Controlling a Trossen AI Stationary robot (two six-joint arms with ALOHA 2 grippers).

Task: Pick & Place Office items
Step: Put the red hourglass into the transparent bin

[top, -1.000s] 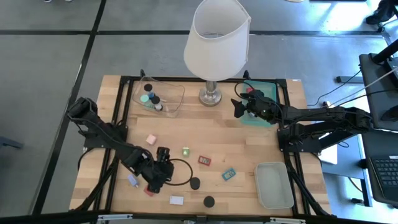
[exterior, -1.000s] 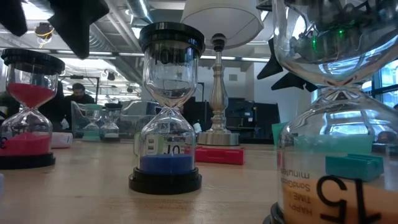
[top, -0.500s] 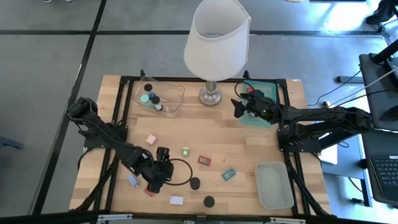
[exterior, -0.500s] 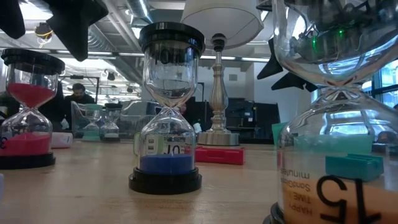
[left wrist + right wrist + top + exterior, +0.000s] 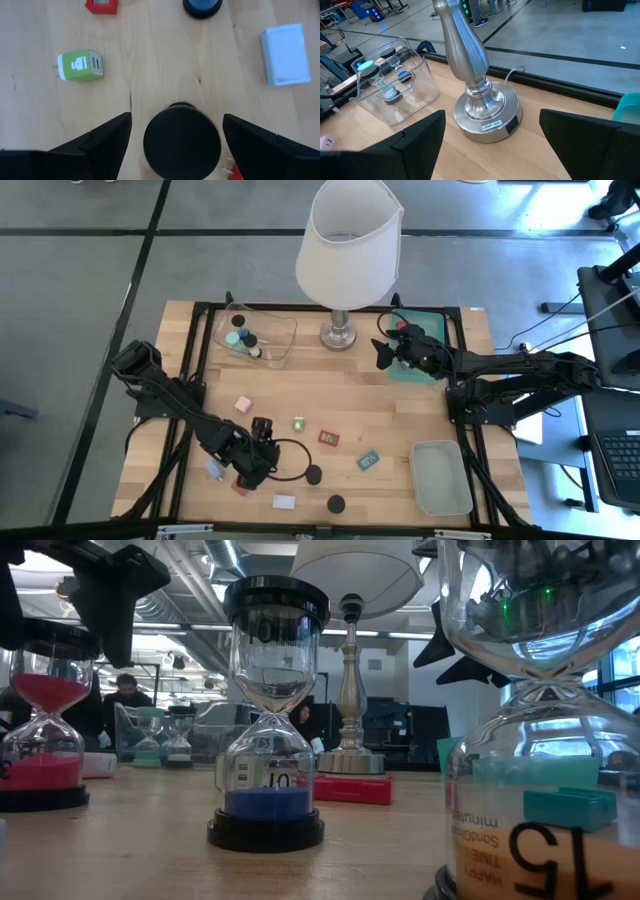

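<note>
I should close my left gripper on the hourglass's round black cap (image 5: 182, 144) now, because my fingers are beside the cap. Closing now would hold the hourglass.
The office items lie across the near half of the table: a pink block (image 5: 242, 404), a green block (image 5: 299, 423), a red tag (image 5: 329, 438), a teal tag (image 5: 368, 461), two black round caps (image 5: 314, 475) (image 5: 336, 504) and a white block (image 5: 284, 502). The caps are tops of small hourglasses. My left gripper (image 5: 176, 116) points down, open, one finger on either side of a black cap (image 5: 182, 141). In the low view this is the red-sand hourglass (image 5: 45, 730), standing on the table. My right gripper (image 5: 383, 355) waits open at the back right, beside the lamp base (image 5: 487, 112).
A big white-shaded lamp (image 5: 350, 240) stands at the back middle. Left of it is a clear tray (image 5: 255, 335) with several small pieces, and a teal tray (image 5: 425, 370) lies under my right arm. A grey-green tray (image 5: 440, 478) sits near right. A blue-sand hourglass (image 5: 268, 740) stands close by.
My left gripper has sunk a little over the red-sand hourglass, so its fingers now reach down past the top cap on both sides. It has stayed open.
</note>
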